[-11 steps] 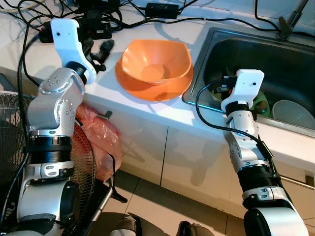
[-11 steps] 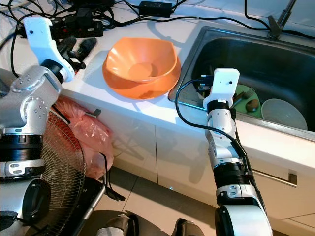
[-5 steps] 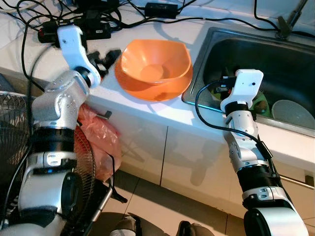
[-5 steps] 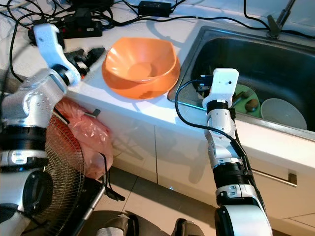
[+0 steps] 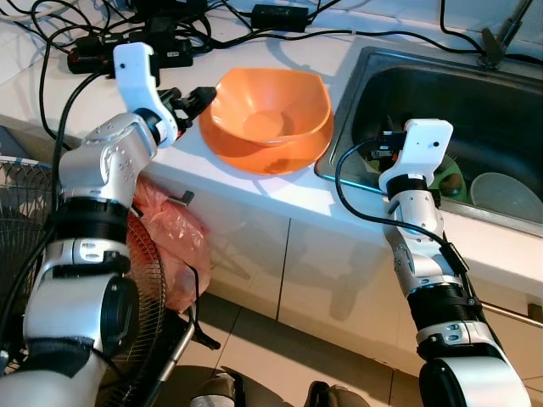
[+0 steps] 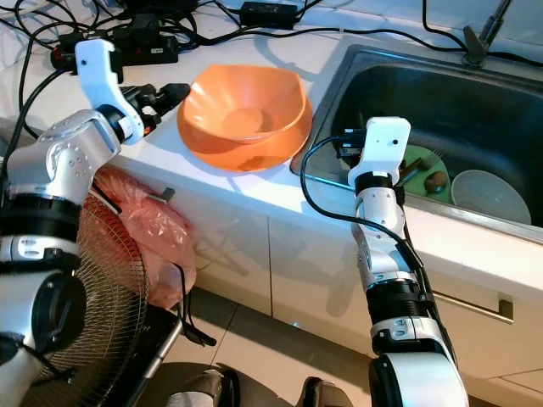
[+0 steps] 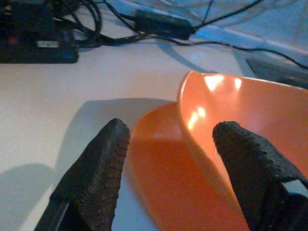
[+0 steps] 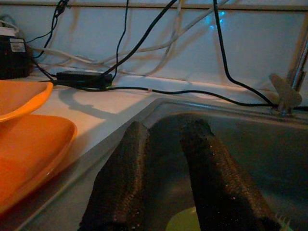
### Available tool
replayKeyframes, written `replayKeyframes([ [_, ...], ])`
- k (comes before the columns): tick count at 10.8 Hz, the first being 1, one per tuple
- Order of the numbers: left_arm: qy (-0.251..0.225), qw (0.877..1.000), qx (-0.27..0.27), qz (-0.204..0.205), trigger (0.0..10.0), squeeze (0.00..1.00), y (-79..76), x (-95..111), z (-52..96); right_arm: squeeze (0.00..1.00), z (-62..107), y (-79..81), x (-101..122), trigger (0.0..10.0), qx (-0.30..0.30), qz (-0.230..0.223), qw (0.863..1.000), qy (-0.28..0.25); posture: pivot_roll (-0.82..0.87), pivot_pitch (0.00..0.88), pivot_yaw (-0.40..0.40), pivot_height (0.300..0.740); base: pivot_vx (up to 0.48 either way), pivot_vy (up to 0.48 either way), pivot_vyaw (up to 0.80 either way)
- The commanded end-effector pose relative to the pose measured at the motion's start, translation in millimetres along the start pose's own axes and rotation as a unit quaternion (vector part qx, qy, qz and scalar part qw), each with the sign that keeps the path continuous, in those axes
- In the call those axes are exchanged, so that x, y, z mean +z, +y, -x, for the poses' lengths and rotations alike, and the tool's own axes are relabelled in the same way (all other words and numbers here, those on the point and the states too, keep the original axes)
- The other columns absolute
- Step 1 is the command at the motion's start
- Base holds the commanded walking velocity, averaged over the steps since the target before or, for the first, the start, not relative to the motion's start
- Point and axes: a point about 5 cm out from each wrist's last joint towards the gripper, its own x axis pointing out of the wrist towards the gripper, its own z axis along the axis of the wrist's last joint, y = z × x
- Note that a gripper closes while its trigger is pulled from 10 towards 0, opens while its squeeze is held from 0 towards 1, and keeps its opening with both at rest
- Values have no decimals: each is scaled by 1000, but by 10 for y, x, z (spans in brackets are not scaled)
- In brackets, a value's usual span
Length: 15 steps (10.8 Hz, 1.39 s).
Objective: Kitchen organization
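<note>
My left gripper grabs the bowl by its thin rim [image 5: 213, 97] next, since the orange bowl's open body [image 5: 271, 106] spreads far wider than my fingertips.
An orange bowl [image 5: 267, 106] stands on an orange plate [image 5: 254, 159] on the white counter [image 5: 280, 199]. My left gripper [image 5: 192, 98] is open at the bowl's left rim. In the left wrist view the bowl rim [image 7: 192, 120] lies between the two spread fingers [image 7: 96, 168], with the plate [image 7: 159, 178] below; neither finger clearly touches. My right gripper [image 8: 163, 192] hangs over the left end of the steel sink [image 5: 475, 102], its fingers a little apart with nothing between them.
A white bowl [image 5: 505, 197] and a green item [image 5: 450, 180] lie in the sink. Black cables and a power strip [image 5: 161, 52] crowd the back of the counter. A floor fan [image 5: 17, 229] and a red plastic bag [image 5: 170, 246] stand below the counter's left end.
My left gripper has moved a little lower and closer to the bowl's left rim. The right arm has not moved.
</note>
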Motion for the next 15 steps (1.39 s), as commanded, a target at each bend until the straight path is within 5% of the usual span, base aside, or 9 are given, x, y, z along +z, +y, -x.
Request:
replayKeyframes([
  [1,2,1000,-9,-18,10000,0,-12,52,-20,0,-34,5,46,10000,-3,-2,1000,-9,44,125,68,740,0,0,0],
  [12,70,996,-51,-16,10000,0,-250,-232,-207,0,-11,23,58,10000,-7,-4,1000,-15,18,112,90,740,0,0,0],
  [13,70,996,-49,-13,6667,0,-249,-236,-209,0,-11,19,57,10000,-8,-4,1000,-15,19,113,90,740,0,0,0],
  [14,71,996,-50,-13,1961,0,-249,-243,-210,0,-12,20,57,10000,-8,-4,1000,-14,19,114,90,740,0,0,0],
  [15,70,996,-49,-13,0,0,-249,-247,-211,0,-14,21,55,10000,-7,-4,1000,-13,19,116,89,740,0,0,0],
])
